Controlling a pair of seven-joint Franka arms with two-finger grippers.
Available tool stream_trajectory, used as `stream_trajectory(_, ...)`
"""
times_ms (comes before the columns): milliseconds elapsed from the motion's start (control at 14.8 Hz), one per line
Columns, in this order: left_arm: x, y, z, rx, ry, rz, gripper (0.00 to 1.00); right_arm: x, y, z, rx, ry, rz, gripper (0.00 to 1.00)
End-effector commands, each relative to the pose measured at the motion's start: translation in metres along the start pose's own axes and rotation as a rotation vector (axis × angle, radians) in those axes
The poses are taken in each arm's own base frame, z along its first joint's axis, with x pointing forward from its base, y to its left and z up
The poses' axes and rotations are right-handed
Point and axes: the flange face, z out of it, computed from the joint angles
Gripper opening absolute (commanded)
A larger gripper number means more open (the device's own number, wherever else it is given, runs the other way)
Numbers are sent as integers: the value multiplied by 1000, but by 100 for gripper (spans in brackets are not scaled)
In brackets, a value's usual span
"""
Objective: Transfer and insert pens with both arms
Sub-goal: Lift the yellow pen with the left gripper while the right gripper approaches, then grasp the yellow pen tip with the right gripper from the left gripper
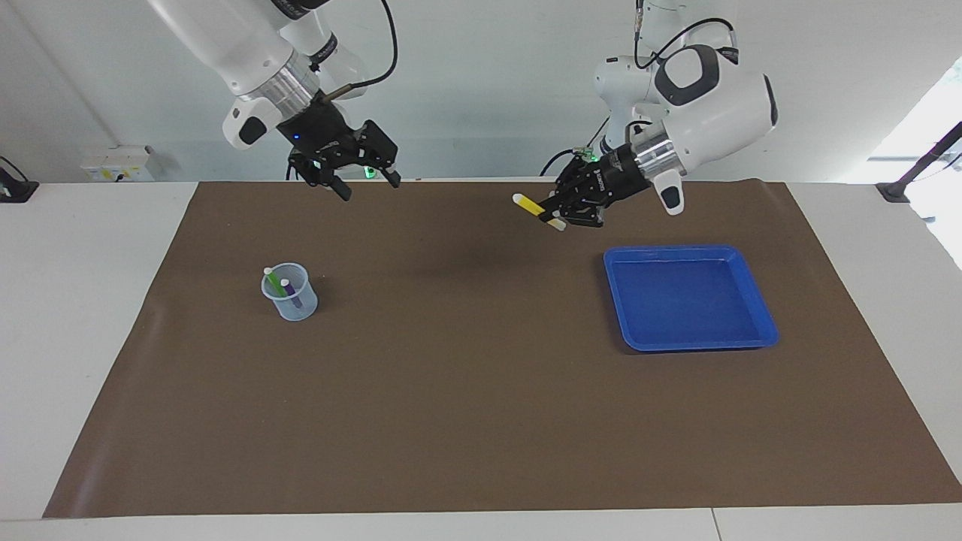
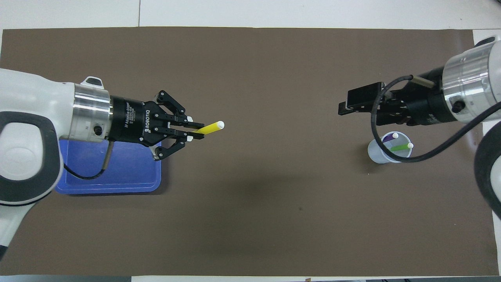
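My right gripper should next take the yellow pen by its loose, jutting end [image 2: 215, 127], because the fingers of my left gripper cover the rest of the pen.
My left gripper [image 1: 555, 213] [image 2: 192, 132] is shut on the yellow pen [image 1: 530, 205] [image 2: 210, 127]. It holds the pen in the air over the brown mat, just off the blue tray [image 1: 688, 300] [image 2: 117, 178], with the pale tip pointing toward the right arm's end. My right gripper [image 1: 368, 185] [image 2: 346, 104] hangs open and empty over the mat, above and beside the clear cup [image 1: 290, 294] [image 2: 377, 153]. In the cup stand the green pen [image 1: 273, 282] [image 2: 399, 148] and the purple pen [image 1: 292, 294] [image 2: 389, 137].
The brown mat [image 1: 466, 391] covers most of the white table. My two white arms with green lights at the grippers [image 1: 342, 161] stand at the robots' edge. The blue tray holds nothing.
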Motion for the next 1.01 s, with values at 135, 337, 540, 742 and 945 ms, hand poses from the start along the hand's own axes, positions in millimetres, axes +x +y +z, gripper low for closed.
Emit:
stream_trajectory(135,-15,-41,35,-81,-37,-81,0,-23,-39,30,62,-6,8,100)
stream_trajectory(337,-17,-47,41,-81,-72,-108,0,-39,-54,52,52,-26,-21,100)
stream_trajectory(540,-20,-52,44,-73,-84,-81,0,-49,-64,66,38,-35,-52,100)
stream_trajectory(742,-22,-62,45,-64,-108,-24,0,-41,-58,85,43,-4,-41,100)
stream_trajectory(945,-18,-74,43,-60,-127,28,0,-42,-62,91,47,-1,-50,100)
